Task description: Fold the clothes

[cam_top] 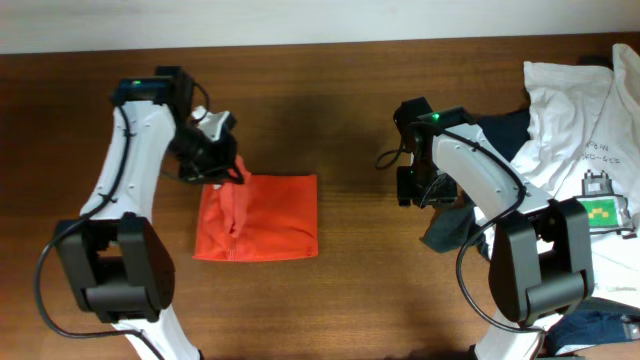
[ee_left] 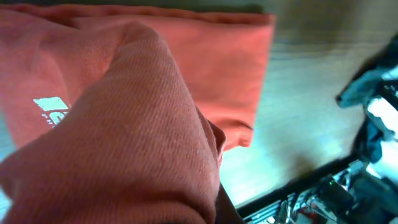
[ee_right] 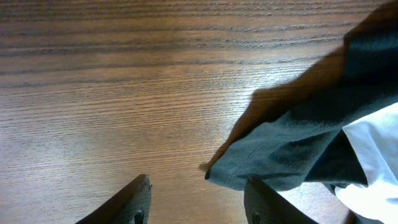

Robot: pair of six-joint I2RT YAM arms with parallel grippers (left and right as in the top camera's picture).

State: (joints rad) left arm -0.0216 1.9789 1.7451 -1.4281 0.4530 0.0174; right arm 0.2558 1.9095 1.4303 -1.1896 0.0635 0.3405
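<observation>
I should keep holding the orange-red T-shirt with my left gripper and move it about 8 cm to the right and about 2 cm back toward my base before letting go, because the T-shirt's held fold bunches over its lower layer.
The orange-red T-shirt lies folded into a rough rectangle on the wooden table, left of centre. My left gripper is at its top left corner, shut on a raised fold of the orange-red T-shirt, which fills the left wrist view with a bit of white lettering. My right gripper is open and empty above bare table, beside the edge of a dark navy garment. In the overhead view the right gripper is left of the clothes pile.
A pile at the right holds a white T-shirt with a green square graphic over dark navy garments. Blue cloth lies at the bottom right. A pale wall edge runs along the table's far side.
</observation>
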